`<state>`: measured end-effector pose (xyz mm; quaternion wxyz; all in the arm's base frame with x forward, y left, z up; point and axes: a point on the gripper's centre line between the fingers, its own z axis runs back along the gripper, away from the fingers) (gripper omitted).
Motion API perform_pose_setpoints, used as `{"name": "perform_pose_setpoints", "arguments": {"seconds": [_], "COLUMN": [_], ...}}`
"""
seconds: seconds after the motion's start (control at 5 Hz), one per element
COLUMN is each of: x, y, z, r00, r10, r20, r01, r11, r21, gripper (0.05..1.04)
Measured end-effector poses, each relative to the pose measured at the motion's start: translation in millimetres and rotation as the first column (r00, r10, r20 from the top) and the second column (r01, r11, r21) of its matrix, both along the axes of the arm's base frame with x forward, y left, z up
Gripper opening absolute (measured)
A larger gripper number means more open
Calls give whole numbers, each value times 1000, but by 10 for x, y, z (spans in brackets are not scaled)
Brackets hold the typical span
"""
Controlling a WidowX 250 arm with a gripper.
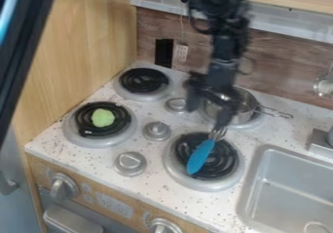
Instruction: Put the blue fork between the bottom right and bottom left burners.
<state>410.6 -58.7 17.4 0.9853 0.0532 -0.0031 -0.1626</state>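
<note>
My gripper should grab the blue fork [200, 157] by its metal end with the tines next. Then it can set the fork down between the bottom burners.
The black gripper [207, 116] hangs over the rear edge of the bottom right burner [185, 179], its two fingers apart. The blue fork [200, 157] lies slanted across this burner's black coil, blue handle toward the front left and metal tines toward the back right. Its tines are just below the gripper's right finger; whether they touch, I cannot tell. At the left is the bottom left burner [75, 132], a green piece [102, 118] lying on its coil.
A metal pot [246, 106] sits on the back right burner, partly behind the gripper. Between the front burners are stove knobs [130, 163]. The back left burner [144, 80] has a bare coil. A sink [286, 185] lies to the right.
</note>
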Motion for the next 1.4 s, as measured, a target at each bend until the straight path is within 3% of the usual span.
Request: {"name": "perform_pose_setpoints", "arguments": {"seconds": [0.4,0.6,0.8,1.0,1.2,1.4], "x": [-85,-248,-306,-324,-345,-345], "y": [-15,51,59,59,79,160], "z": [-359,-497,-543,-557,-554,-544], "r00": [988,974,970,969,968,964], "r10": [90,127,130,137,129,137], "r20": [-126,-188,-204,-206,-217,-229], "r01": [-85,-111,-112,-118,-107,-115], "r11": [995,990,989,988,988,988], "r21": [45,93,96,100,108,107], "gripper": [999,999,947,639,399,357]}}
